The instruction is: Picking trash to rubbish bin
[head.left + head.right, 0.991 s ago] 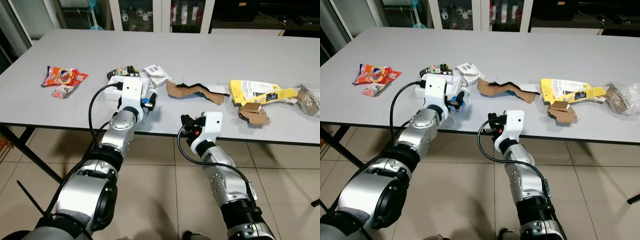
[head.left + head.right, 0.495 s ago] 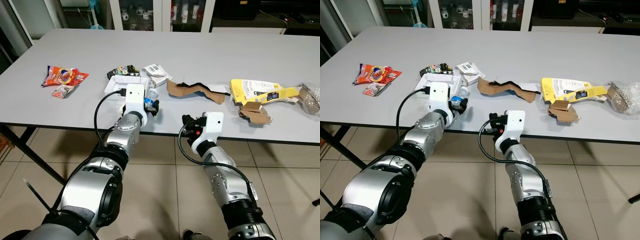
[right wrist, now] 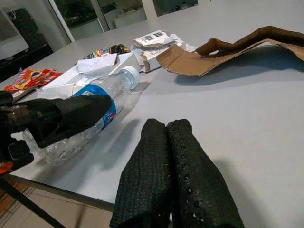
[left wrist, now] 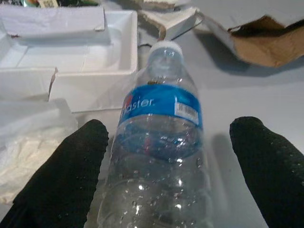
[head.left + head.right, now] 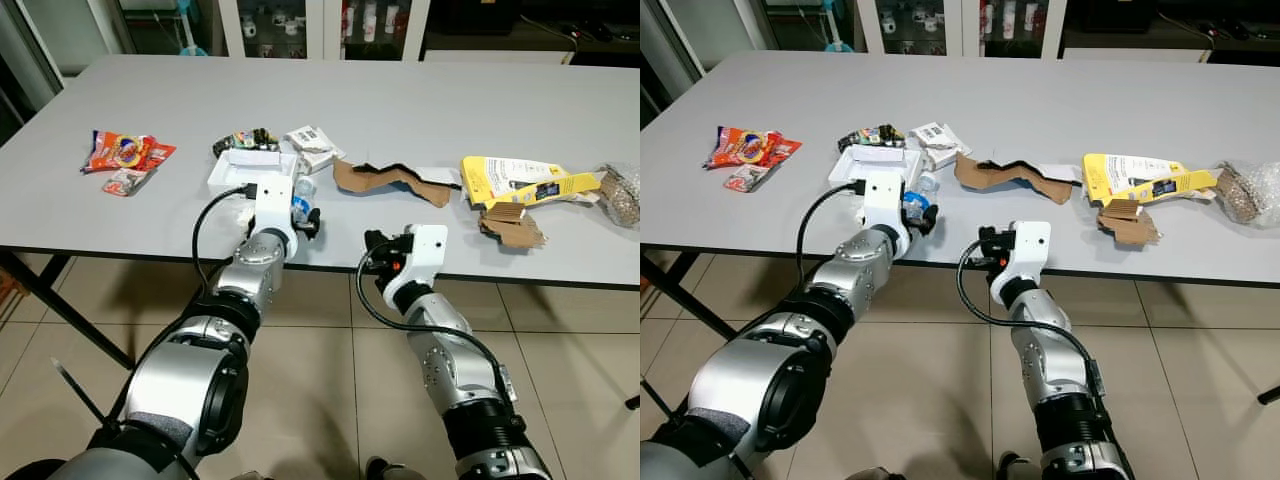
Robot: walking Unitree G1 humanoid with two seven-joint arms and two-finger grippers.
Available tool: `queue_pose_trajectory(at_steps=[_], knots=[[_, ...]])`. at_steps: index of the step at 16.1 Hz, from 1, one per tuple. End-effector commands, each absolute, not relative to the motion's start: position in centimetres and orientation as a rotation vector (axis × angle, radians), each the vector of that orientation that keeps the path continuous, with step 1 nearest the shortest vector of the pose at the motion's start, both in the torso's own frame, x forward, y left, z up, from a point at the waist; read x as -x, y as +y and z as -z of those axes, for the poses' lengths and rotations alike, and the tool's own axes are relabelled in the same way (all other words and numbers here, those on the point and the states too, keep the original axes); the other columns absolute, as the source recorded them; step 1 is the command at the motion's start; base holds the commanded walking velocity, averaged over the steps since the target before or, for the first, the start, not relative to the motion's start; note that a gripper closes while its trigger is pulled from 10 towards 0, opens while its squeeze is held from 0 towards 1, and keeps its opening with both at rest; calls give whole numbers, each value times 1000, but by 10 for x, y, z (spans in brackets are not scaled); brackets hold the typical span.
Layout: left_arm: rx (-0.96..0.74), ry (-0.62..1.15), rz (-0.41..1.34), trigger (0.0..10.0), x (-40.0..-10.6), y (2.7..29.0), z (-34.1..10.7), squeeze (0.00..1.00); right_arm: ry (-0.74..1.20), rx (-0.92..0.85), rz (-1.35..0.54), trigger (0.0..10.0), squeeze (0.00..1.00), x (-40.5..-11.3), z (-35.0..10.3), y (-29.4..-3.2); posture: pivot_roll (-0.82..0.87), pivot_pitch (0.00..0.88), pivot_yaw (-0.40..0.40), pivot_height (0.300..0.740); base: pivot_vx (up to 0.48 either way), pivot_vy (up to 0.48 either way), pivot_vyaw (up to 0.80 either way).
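The white foam tray sits tight against the bottle's neck end, so my left gripper should grab the bottle by its clear body below the label.
A clear plastic bottle with a blue label and white cap lies on its side near the front edge of the grey table. My left gripper is open, one black finger on each side of the bottle, with gaps to it. My right gripper is shut with nothing in it, low at the table's front edge, right of the bottle. Further trash lies on the table: a white foam tray, torn brown cardboard, a yellow package and red snack wrappers.
Small printed cartons lie behind the tray. A crumpled clear bag sits at the table's far right end. Glass-door cabinets stand behind the table. Tiled floor spreads below the table edge.
My left wrist has shifted a little right and toward the table's front edge, and the bottle now lies between its fingers. The right arm has hardly moved.
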State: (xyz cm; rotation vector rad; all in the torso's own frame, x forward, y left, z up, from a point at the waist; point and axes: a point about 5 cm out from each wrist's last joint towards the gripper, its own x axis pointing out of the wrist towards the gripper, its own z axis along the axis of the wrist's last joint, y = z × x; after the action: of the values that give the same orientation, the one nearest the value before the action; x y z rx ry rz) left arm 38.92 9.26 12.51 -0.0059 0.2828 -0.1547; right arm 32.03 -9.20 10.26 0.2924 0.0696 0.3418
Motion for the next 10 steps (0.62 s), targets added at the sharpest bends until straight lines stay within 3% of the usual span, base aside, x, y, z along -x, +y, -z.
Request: queue_pose_trajectory(at_steps=[1, 4, 6, 7, 8, 10], knots=[[-6, 323, 135, 10000, -386, 93, -117, 0, 67, -288, -335, 10000, 0, -319, -104, -94, -40, 73, 53, 740, 0, 0, 0], [-15, 338, 120, 9569, -386, 95, -115, 0, 68, -288, -337, 10000, 0, -319, -104, -94, -40, 73, 54, 740, 0, 0, 0], [-25, 348, 115, 5373, -385, 95, -113, 0, 69, -288, -338, 10000, 0, -319, -104, -93, -39, 73, 55, 740, 0, 0, 0], [-31, 353, 114, 2078, -384, 95, -112, 0, 69, -287, -338, 10000, 0, -319, -104, -93, -39, 73, 55, 740, 0, 0, 0], [-33, 359, 109, 510, -383, 95, -110, 0, 69, -288, -339, 10000, 0, -319, -104, -93, -39, 72, 55, 740, 0, 0, 0], [-33, 362, 106, 0, -383, 95, -109, 0, 70, -288, -340, 10000, 0, -319, -103, -93, -39, 70, 56, 740, 0, 0, 0]])
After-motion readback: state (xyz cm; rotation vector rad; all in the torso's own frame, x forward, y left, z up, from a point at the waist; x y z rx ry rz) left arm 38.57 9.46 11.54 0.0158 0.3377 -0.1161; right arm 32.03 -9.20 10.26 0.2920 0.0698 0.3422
